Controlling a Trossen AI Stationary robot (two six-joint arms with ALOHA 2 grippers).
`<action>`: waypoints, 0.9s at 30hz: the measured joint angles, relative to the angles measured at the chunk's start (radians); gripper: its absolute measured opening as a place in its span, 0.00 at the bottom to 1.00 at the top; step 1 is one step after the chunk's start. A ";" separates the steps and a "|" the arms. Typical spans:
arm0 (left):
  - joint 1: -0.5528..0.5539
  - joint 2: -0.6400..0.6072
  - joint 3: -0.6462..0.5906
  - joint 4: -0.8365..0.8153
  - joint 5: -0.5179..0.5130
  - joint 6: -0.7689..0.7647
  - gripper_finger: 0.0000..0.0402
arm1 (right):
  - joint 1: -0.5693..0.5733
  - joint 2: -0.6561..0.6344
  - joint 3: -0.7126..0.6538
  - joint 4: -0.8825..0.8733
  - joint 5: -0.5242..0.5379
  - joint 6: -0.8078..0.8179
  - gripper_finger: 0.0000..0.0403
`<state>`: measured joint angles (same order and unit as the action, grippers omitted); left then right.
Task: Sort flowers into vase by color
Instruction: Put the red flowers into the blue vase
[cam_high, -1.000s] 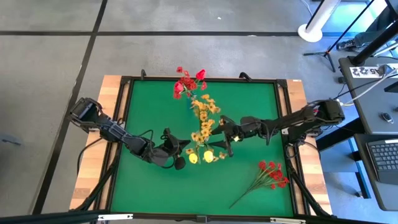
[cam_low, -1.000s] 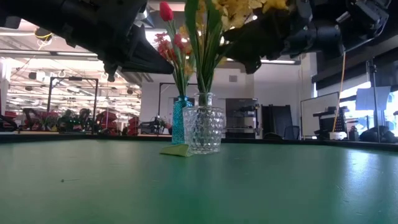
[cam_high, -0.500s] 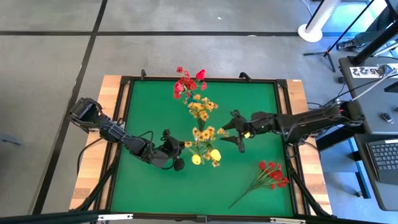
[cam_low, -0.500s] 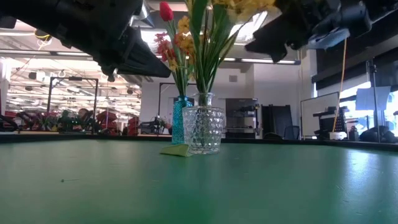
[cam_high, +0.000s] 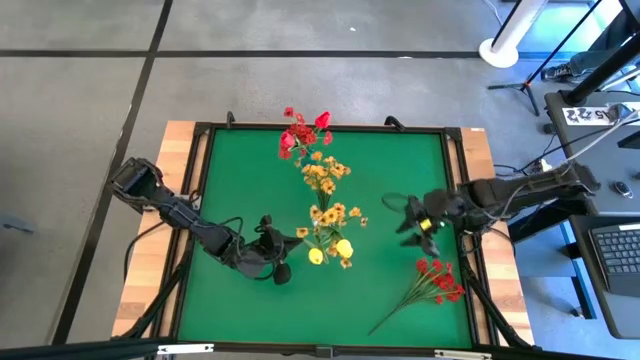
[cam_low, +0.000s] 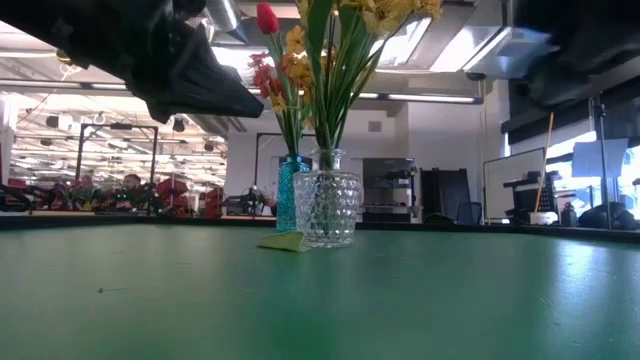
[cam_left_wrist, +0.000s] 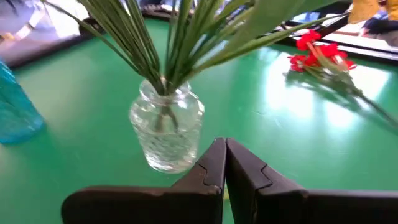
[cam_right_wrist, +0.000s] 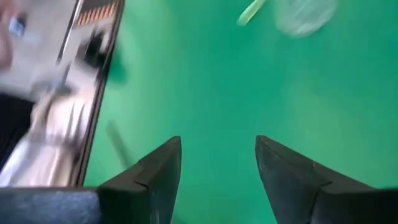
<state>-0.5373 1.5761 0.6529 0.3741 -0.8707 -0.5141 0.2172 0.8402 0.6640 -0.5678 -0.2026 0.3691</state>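
The robot's right gripper will next take hold of the red sprig by its green stems, so that it can sort the sprig with the blue vase's red flowers (cam_high: 304, 136).
A clear glass vase (cam_low: 325, 208) (cam_left_wrist: 166, 127) stands mid-table holding yellow flowers (cam_high: 328, 232) on green stems. Behind it, a blue vase (cam_low: 291, 195) holds red flowers (cam_high: 301, 130). One red sprig (cam_high: 432, 283) (cam_left_wrist: 320, 53) lies flat on the green mat near the right front corner. My left gripper (cam_high: 283, 268) (cam_left_wrist: 225, 163) hovers shut just left of the clear vase, holding nothing. My right gripper (cam_high: 408, 218) (cam_right_wrist: 217, 163) hangs open and empty above the mat, right of the yellow flowers and beyond the red sprig.
A loose green leaf (cam_low: 283, 242) lies on the mat at the foot of the clear vase. A black frame (cam_high: 200, 215) borders the green mat (cam_high: 395, 165). Bare mat shows at the far right and at the near left.
My right gripper has pulled back from among the yellow flowers toward the table's right edge, dipping slightly and turning as it went; it stays open. The yellow flowers stay in the clear vase and stand more spread out. My left gripper has drifted a little toward the near edge.
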 joint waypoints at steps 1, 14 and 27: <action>0.000 0.000 0.000 0.000 0.013 -0.023 0.01 | 0.047 0.000 0.000 -0.015 0.006 0.009 0.51; -0.015 0.000 0.000 0.026 0.576 -0.281 0.01 | 0.617 0.321 0.001 0.072 0.275 0.217 0.51; -0.066 0.000 0.000 0.048 0.495 -0.318 0.01 | 0.686 0.669 0.007 0.117 0.208 0.311 0.50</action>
<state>-0.6033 1.5757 0.6533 0.4217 -0.3756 -0.8322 0.9035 1.5097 0.6714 -0.4509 0.0055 0.6798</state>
